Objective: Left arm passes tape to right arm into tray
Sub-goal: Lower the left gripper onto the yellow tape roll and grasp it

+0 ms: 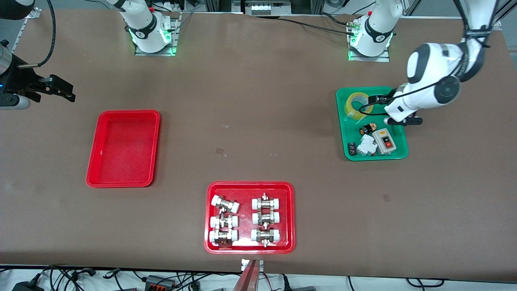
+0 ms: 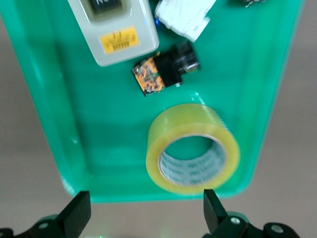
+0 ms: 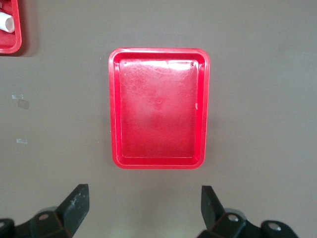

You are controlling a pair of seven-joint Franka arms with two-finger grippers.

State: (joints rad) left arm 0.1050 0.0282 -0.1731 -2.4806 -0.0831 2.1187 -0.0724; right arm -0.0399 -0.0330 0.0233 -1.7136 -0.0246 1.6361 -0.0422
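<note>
The yellow tape roll has to go to my right arm, so my left gripper needs to grab it next by its ring side (image 1: 357, 97) (image 2: 192, 181).
The tape (image 1: 352, 110), a translucent yellow roll, lies in the green tray (image 1: 351, 155) at the end nearest the robot bases. In the left wrist view the tape (image 2: 188, 119) sits just ahead of my left gripper (image 2: 147, 213), whose fingers stand wide open over that tray's end rim with nothing between them. In the front view the left gripper (image 1: 398, 120) hangs over the green tray beside the tape. The plain red tray (image 1: 123, 149) lies toward the right arm's end of the table. My right gripper (image 1: 64, 91) waits open in the air near it, and its wrist view shows the tray (image 3: 158, 109) ahead of the gripper (image 3: 144, 208).
The green tray (image 2: 99, 124) also holds a grey switch box (image 1: 385, 141), a white part (image 1: 366, 145) and a small black and orange part (image 1: 366, 130). A wider red tray (image 1: 250, 186) with several white-capped metal fittings lies near the table's front edge.
</note>
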